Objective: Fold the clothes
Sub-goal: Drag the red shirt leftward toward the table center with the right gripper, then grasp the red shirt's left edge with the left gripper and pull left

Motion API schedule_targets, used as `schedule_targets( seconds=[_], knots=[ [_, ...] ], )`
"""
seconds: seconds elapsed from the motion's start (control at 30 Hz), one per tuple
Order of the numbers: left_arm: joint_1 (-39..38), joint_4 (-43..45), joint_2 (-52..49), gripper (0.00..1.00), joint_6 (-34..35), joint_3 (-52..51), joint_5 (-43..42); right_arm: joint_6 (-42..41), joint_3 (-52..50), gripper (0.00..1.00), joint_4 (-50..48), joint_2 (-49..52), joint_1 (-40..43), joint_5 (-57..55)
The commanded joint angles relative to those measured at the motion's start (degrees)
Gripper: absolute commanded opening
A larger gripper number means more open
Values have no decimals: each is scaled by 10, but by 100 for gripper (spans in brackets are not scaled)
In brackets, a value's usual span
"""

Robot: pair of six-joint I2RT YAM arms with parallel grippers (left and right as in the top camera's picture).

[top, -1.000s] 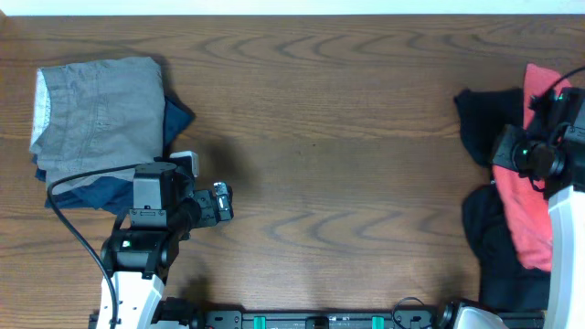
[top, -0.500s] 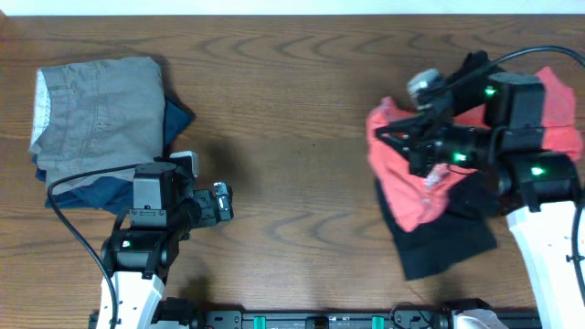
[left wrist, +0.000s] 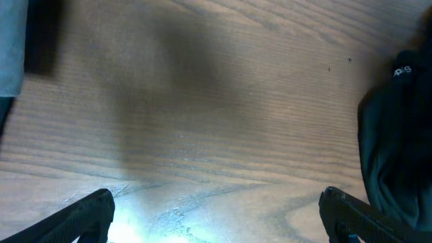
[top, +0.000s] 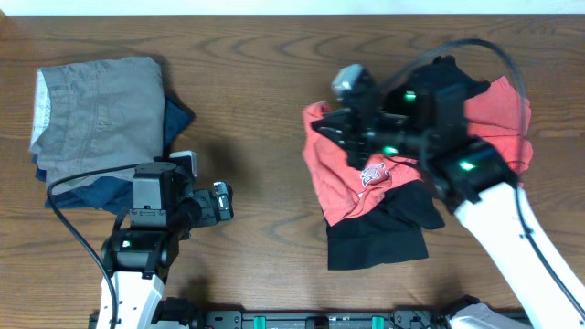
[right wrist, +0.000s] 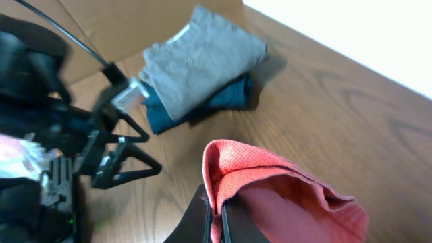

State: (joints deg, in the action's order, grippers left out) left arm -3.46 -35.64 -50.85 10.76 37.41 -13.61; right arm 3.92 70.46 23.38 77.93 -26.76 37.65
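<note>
The coral-red T-shirt's edge needs my left gripper's grip next, beside my right gripper's pinch, so my right gripper will be free to spread the T-shirt for folding.
My right gripper is shut on a folded edge of the coral-red T-shirt, which trails rightwards under the arm, its lettering showing near the middle. In the right wrist view the two fingers pinch the red T-shirt at the gripper. The black garment lies partly under the shirt's near side. At the table's front left, my left gripper is open above bare wood. In its own wrist view the left gripper has nothing between its wide-set fingers.
A folded grey garment lies on a navy one at the far left; the same grey garment shows in the right wrist view. A dark shape fills the right edge of the left wrist view.
The right gripper has swept from the table's right edge towards the middle, pulling the red T-shirt and the black garment leftwards with it. The left arm has not moved.
</note>
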Motion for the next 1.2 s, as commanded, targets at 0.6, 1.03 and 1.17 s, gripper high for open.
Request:
schedule_targets(
  seconds=[0.6,1.03,1.17],
  knots=[
    [0,150,-66,98,88,11,-111,-205,10,99,120,60,53,-270],
    [-130,341,-340,98,224,11,-134,-204,10,99,376,9,209,-289],
    [-163,392,-411,98,261,11,-134,-204,10,99,409,9,238,-289]
  ],
)
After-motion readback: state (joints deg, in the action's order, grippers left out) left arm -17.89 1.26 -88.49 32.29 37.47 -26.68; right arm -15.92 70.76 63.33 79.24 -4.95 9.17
